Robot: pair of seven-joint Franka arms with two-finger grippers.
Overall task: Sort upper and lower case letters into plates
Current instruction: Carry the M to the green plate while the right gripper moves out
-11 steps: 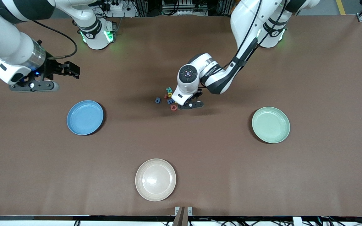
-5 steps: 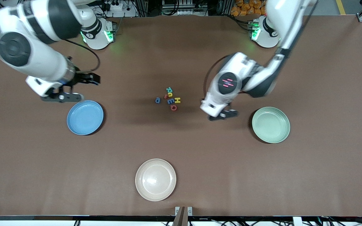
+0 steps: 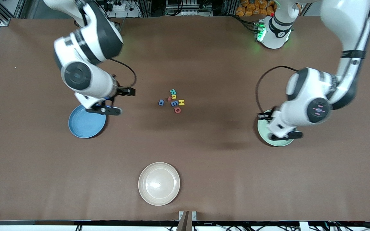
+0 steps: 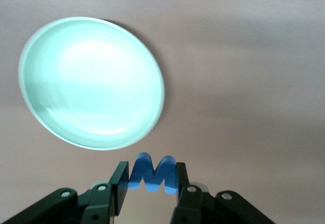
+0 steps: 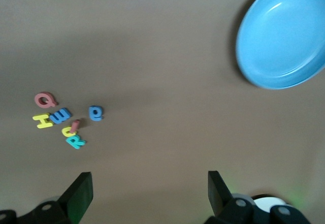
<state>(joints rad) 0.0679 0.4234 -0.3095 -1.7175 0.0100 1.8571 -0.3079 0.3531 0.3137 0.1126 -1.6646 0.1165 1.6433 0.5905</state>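
Note:
My left gripper should keep hold of the blue M (image 4: 152, 176) from here until it has moved about 8 cm across, over the plate, and about 10 cm down, and only then let go. The M hangs short of the mint plate's rim (image 4: 117, 147) in the left wrist view.
Several small letters (image 3: 173, 101) in red, blue, yellow and teal lie clustered at the table's middle; they also show in the right wrist view (image 5: 61, 120). My left gripper (image 3: 284, 135) hangs high by the mint green plate's rim, not yet well over the plate. In the left wrist view this gripper (image 4: 151, 181) is shut on a blue letter M (image 4: 152, 173), with the plate (image 4: 91, 82) just beyond the M. My right gripper (image 3: 106, 110) is over bare table between the light blue plate and the letters. It is open and empty (image 5: 148, 191); the light blue plate (image 5: 284, 36) shows in the right wrist view too.
A beige plate (image 3: 159, 183) sits near the table's front edge, nearer the camera than the letters. Bare brown table lies between the plates and the letter cluster.
My left gripper has swung from the letter cluster to the mint green plate's rim, carrying the blue M. My right gripper has moved from the table's end to over the bare table between the light blue plate and the letters.

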